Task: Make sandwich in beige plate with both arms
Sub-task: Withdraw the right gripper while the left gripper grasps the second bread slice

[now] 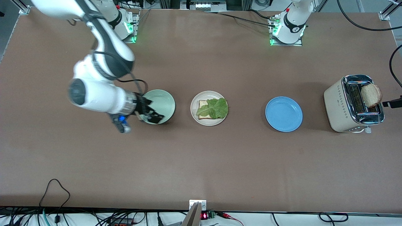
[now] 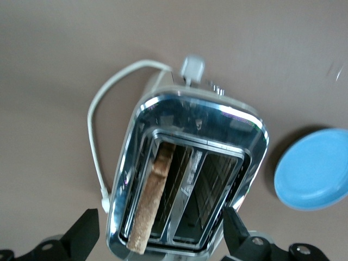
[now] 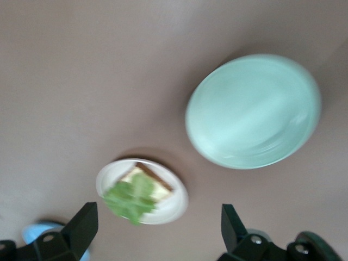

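My left gripper should next grab the bread slice by its exposed top edge [image 1: 370, 87], because the toaster slot [image 1: 367, 108] hides the slice's lower part.
The beige plate [image 1: 207, 123] stands mid-table and holds one bread slice [image 1: 203, 105] with a green lettuce leaf [image 1: 215, 107] on top. A second bread slice [image 1: 371, 95] stands upright in a slot of the toaster [image 1: 340, 103]. My left gripper [image 2: 159, 235] is open above the toaster [image 2: 190, 119], its fingers either side of that slice [image 2: 149, 201]. In the front view only its black tip [image 1: 392, 103] shows. My right gripper [image 1: 150, 114] is open and empty over the mint-green plate [image 1: 163, 102]. The right wrist view shows its open gripper [image 3: 157, 225], the beige plate [image 3: 176, 209] and the lettuce [image 3: 130, 198].
An empty blue plate [image 1: 283, 114] lies between the beige plate and the toaster; it also shows in the left wrist view [image 2: 312, 176]. The mint-green plate [image 3: 253, 111] is empty. The toaster's white cord [image 2: 100, 136] loops on the table beside it.
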Controlling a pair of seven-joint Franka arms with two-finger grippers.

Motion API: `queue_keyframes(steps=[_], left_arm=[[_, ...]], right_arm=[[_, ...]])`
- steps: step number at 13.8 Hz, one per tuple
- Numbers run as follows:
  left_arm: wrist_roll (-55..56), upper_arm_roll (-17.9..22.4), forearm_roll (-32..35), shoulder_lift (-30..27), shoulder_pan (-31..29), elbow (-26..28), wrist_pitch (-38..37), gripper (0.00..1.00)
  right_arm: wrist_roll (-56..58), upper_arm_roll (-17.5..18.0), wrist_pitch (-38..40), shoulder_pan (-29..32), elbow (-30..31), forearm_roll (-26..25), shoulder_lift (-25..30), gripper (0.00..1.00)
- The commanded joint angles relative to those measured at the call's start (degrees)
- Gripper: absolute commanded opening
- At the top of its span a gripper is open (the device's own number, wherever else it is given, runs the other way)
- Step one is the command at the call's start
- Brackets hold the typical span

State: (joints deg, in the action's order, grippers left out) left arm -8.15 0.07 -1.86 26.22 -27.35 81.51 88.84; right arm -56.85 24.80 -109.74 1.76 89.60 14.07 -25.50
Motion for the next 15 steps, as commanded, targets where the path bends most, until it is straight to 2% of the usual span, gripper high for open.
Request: queue_keyframes(steps=[1,4,6,7,9,10,11,13,15], left_arm=[[-1.6,-0.6,1.1,2.3,-0.4,-1.4,-3.6,1.00],[-1.8,-0.6,1.2,3.9,-1.0,-0.2,-4.1,1.00],[-2.0,-0.6,2.8,4.7,-1.6,-0.3,-3.8,1.00],[-2.0,-0.7,3.2,4.9,-1.6,-0.2,-3.8,1.00],[-2.0,-0.7,3.2,5.4,-1.6,-0.2,-4.3,0.79],[-1.9,-0.7,3.2,5.5,-1.5,-0.1,-4.4,0.62],[-1.8,-0.7,3.1,5.7,-1.5,0.0,-4.4,0.48],[-1.7,-0.7,2.9,6.3,-1.6,0.0,-4.5,0.22],[-2.0,-0.7,3.0,6.1,-1.7,-0.3,-4.8,0.07]], right_arm=[[14.5,0.5,5.7,5.4,6.5,0.9,8.5,1.00],[28.7,0.5,13.8,12.2,6.6,-1.2,12.6,1.00],[38.8,0.2,16.2,13.8,6.3,-6.4,14.9,1.00],[43.0,-1.5,16.7,14.0,6.2,-8.6,16.1,1.00],[48.6,-4.9,17.4,13.5,6.1,-9.7,17.8,1.00],[51.8,-7.5,17.5,12.2,5.8,-11.9,18.5,1.00],[54.8,-11.2,17.7,8.6,5.2,-14.5,19.2,1.00],[56.5,-20.9,20.6,0.7,2.8,-15.3,19.5,1.00],[59.1,-26.6,22.8,-3.3,0.8,-15.2,19.6,1.00]])
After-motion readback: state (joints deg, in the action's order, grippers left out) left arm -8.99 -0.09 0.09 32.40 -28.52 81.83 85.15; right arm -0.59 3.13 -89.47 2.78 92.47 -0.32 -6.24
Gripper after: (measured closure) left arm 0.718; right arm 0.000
